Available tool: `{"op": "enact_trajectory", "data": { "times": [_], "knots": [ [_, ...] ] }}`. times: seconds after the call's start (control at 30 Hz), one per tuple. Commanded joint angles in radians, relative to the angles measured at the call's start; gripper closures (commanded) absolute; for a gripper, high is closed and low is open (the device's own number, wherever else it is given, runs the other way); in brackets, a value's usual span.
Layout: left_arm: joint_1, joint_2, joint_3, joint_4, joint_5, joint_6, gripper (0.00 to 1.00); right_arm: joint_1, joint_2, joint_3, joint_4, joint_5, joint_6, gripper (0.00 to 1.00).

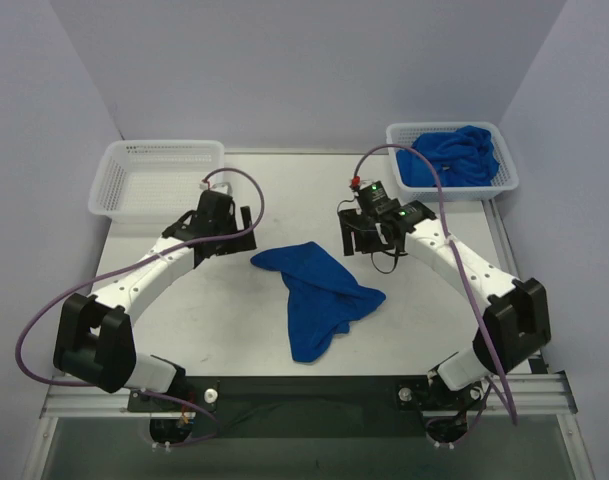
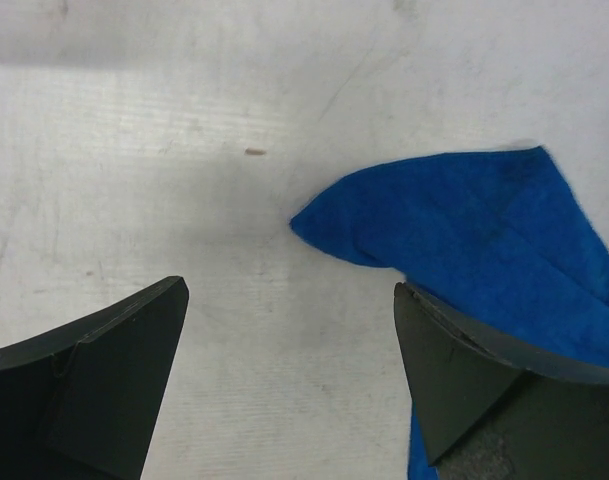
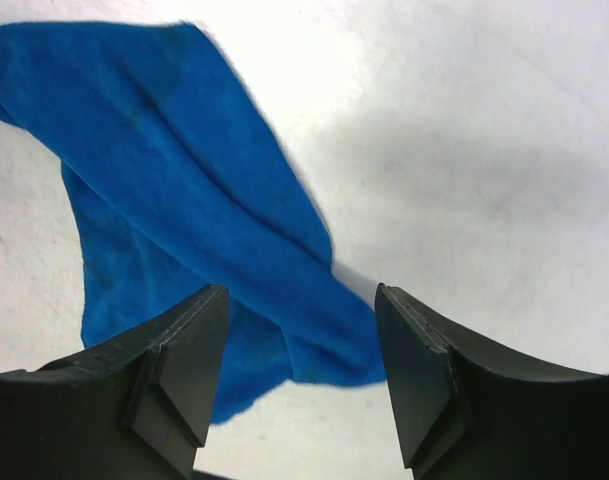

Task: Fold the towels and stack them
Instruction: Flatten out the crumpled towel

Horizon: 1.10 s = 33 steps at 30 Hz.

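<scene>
I will next take hold of the crumpled blue towel [image 1: 314, 290] by its pointed upper corner [image 1: 256, 261] with my left gripper, to stretch out the towel's edge for folding.
A crumpled blue towel [image 1: 314, 290] lies on the white table at the middle. It also shows in the left wrist view [image 2: 474, 230] and in the right wrist view [image 3: 194, 190]. My left gripper [image 1: 234, 235] is open and empty, hovering just left of the towel's upper left corner [image 2: 304, 222]. My right gripper [image 1: 369, 240] is open and empty, above the table just right of the towel's upper part. More blue towels [image 1: 454, 155] lie bunched in the white basket [image 1: 504, 185] at the back right.
An empty white basket [image 1: 159, 178] stands at the back left. The table's [image 1: 214, 320] front edge has a black rail with both arm bases. Purple cables loop from each arm.
</scene>
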Motion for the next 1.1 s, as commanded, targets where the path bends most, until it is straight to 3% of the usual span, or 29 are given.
{"op": "enact_trajectory", "data": {
  "times": [0.0, 0.13, 0.47, 0.73, 1.07],
  "knots": [
    [0.067, -0.006, -0.107, 0.062, 0.138, -0.066, 0.04, -0.007, 0.146, 0.122, 0.0, -0.065, -0.153, 0.4],
    [0.132, -0.015, -0.197, 0.131, 0.22, -0.086, 0.05, -0.035, 0.282, 0.221, 0.037, -0.129, -0.192, 0.42],
    [0.136, 0.193, -0.113, 0.239, 0.285, -0.113, 0.17, -0.055, 0.523, 0.329, 0.126, -0.261, -0.184, 0.47],
    [0.119, 0.327, -0.075, 0.245, 0.267, -0.121, 0.24, -0.052, 0.598, 0.333, 0.16, -0.298, -0.187, 0.48],
    [0.077, 0.388, -0.045, 0.216, 0.245, -0.101, 0.46, -0.033, 0.65, 0.318, 0.172, -0.353, -0.207, 0.55]
  ]
}}
